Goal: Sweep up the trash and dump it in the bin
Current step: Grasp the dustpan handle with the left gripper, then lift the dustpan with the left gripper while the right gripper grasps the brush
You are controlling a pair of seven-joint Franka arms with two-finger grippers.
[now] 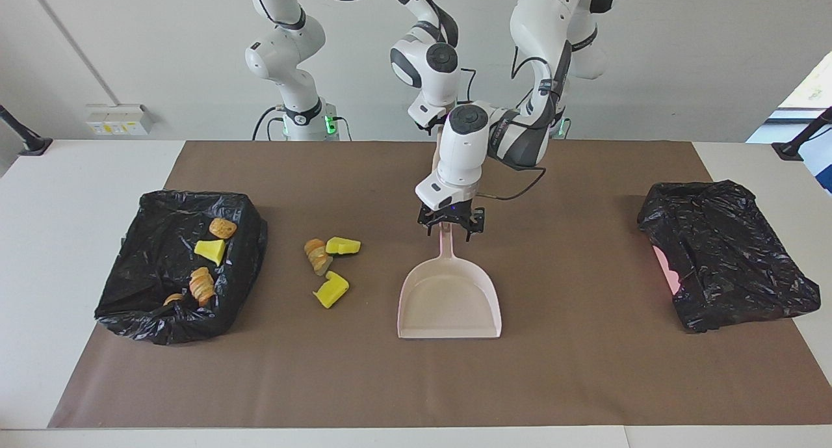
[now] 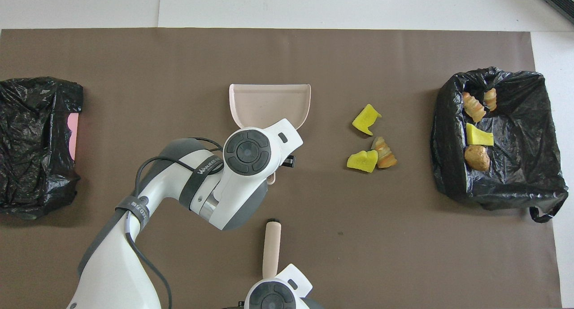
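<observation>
The left gripper grabs the dustpan by its narrow handle next, since the dustpan's broad scoop is wider than the span of the fingers.
Three pieces of trash lie on the brown mat: a yellow sponge, a croissant-like pastry and a second yellow sponge. They lie between the pale pink dustpan and the black-lined bin, which holds several more pieces. My left gripper is low over the dustpan's handle, open, one finger on each side of it. The brush lies nearer to the robots than the dustpan. My right gripper is at the brush's handle end, mostly hidden by the left arm.
A crumpled black bag with something pink under it lies at the left arm's end of the mat. The left arm stretches over the mat between that bag and the dustpan.
</observation>
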